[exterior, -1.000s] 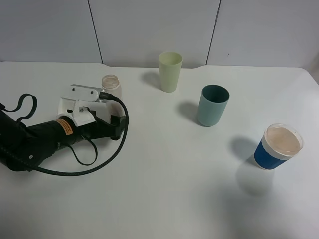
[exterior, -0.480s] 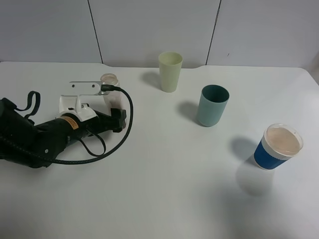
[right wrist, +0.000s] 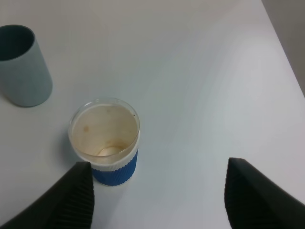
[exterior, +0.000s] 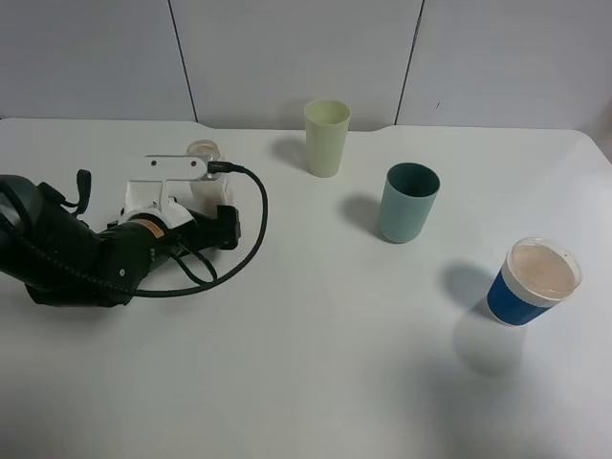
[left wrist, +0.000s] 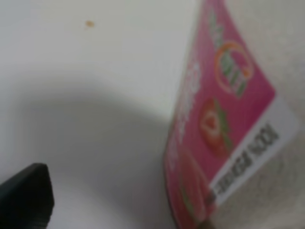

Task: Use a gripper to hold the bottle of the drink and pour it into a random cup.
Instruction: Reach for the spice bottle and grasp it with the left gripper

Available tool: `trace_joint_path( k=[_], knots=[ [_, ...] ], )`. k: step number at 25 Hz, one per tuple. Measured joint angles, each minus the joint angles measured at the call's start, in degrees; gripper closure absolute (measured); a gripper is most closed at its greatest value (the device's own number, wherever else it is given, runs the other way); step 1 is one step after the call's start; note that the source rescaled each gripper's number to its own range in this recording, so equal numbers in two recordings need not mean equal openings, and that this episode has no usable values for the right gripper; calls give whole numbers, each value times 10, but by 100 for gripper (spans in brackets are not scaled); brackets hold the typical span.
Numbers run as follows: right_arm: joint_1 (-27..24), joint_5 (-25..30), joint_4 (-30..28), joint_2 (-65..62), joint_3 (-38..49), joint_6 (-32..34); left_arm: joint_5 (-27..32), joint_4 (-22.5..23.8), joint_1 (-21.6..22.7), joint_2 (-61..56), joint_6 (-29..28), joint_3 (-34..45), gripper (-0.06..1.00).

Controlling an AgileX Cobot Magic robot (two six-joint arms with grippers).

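Note:
Next, my left gripper grabs the bottle by its labelled body (exterior: 212,194), to pour the drink into a cup (exterior: 326,140).
The bottle of the drink (exterior: 203,150) stands at the back left of the table, only its round neck showing above my left gripper. That white gripper head, on its black arm, is pushed up against the bottle's body with its jaws wide open. Up close in the left wrist view, the bottle's pink label (left wrist: 224,119) fills one side, and bare table shows between it and one dark finger (left wrist: 26,198). The pale yellow-green cup (exterior: 327,139) stands upright further back, to the bottle's right. My right gripper (right wrist: 159,195) hangs open and empty above the table.
A teal cup (exterior: 408,203) stands right of the middle and also shows in the right wrist view (right wrist: 21,67). A blue cup with a white rim (exterior: 533,282) sits at the right, well below my right gripper's fingers (right wrist: 107,140). Black cables loop beside the left arm.
My left arm has slid right and toward the back of the table, bringing the open gripper head in around the bottle, which it now mostly hides. The cups have stayed put.

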Motion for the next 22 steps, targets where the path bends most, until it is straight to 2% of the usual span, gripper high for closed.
trace_joint_path(
  k=[3,6,12,22],
  knots=[
    [0,0,0,0,0,0,0,-27,0,0,14,-7,-6],
    [0,0,0,0,0,0,0,-28,0,0,30,-8,-6],
    [0,0,0,0,0,0,-3,24,0,4,41,-8,-6],
    [0,0,0,0,0,0,-17,38,0,39,52,-30,-6]
  ],
)
